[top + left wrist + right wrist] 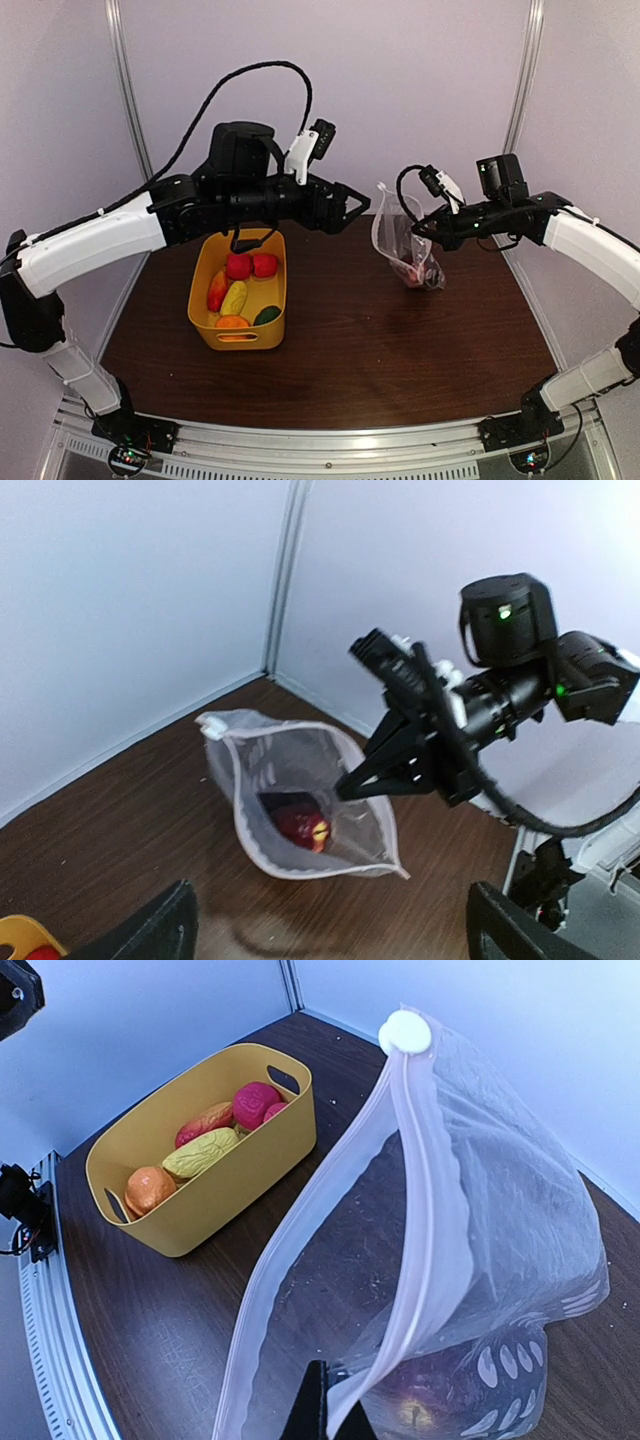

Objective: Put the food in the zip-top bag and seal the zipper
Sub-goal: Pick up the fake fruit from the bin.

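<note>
My left gripper grabs the yellow food across its narrow middle (233,299) next, to place it inside with its length along the bag's opening.
The zip-top bag (400,240) stands at the back right with its mouth held open. A dark red food piece (414,271) lies in its bottom; it also shows in the left wrist view (299,825) and the right wrist view (420,1402). My right gripper (416,228) is shut on the bag's mouth edge (335,1402). The zipper (425,1200) runs up to a white tab (404,1032). My left gripper (355,208) is open and empty, in the air left of the bag, facing its mouth (335,930). More food (238,266) lies in the yellow basket (203,268).
The yellow basket (225,1185) holds several pieces: red, orange, yellow (234,297) and green (267,315). It stands left of centre on the brown table. Grey walls close in at the back and sides. A metal rail runs along the near edge.
</note>
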Motion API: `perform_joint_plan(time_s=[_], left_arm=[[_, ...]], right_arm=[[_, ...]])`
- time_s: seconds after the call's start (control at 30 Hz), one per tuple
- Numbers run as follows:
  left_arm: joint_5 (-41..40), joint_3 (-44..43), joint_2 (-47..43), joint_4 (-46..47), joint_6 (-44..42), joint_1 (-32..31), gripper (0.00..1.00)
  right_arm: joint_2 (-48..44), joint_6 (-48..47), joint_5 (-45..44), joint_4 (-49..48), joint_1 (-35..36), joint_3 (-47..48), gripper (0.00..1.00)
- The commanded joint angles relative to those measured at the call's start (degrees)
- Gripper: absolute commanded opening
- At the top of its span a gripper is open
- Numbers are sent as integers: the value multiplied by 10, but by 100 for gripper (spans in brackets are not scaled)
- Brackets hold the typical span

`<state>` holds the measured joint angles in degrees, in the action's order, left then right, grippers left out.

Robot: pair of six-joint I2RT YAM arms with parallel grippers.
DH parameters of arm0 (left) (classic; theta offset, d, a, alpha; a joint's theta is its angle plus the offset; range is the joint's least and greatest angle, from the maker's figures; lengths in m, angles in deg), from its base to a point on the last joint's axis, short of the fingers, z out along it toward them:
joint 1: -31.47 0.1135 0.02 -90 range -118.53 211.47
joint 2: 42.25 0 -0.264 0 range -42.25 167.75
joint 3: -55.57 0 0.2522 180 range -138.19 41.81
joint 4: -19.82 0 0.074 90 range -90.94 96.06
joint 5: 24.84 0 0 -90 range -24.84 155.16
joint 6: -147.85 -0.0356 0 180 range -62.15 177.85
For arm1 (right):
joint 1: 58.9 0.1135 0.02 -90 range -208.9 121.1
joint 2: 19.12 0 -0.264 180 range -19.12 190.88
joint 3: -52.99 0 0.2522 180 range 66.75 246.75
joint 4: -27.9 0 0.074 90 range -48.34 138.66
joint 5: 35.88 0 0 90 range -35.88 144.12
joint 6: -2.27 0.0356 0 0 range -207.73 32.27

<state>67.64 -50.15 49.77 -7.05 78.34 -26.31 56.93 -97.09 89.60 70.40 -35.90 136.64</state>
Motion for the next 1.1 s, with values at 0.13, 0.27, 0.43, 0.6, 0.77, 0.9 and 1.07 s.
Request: perform_joint_plan(time_s=[0.13,0.27,0.43,0.6,0.77,0.9,1.07], left_arm=[[-156,110,-46,-256,46,73,89],[-145,161,-42,-302,89,129,85],[-182,164,0,-362,81,161,78],[-148,157,43,-372,48,194,70],[-125,131,100,-372,27,219,65],[-110,108,153,-369,6,233,63],[-124,81,199,-367,-4,243,61]], right_arm=[[-22,-20,-23,-28,-3,-25,0],[-24,-20,-22,-29,-2,-24,0],[-30,-22,-29,-35,-3,-39,0],[-38,-23,-32,-40,-4,-47,0],[-40,-23,-31,-41,-3,-52,0],[-42,-22,-30,-46,-3,-58,0],[-43,-22,-29,-47,-4,-61,0]])
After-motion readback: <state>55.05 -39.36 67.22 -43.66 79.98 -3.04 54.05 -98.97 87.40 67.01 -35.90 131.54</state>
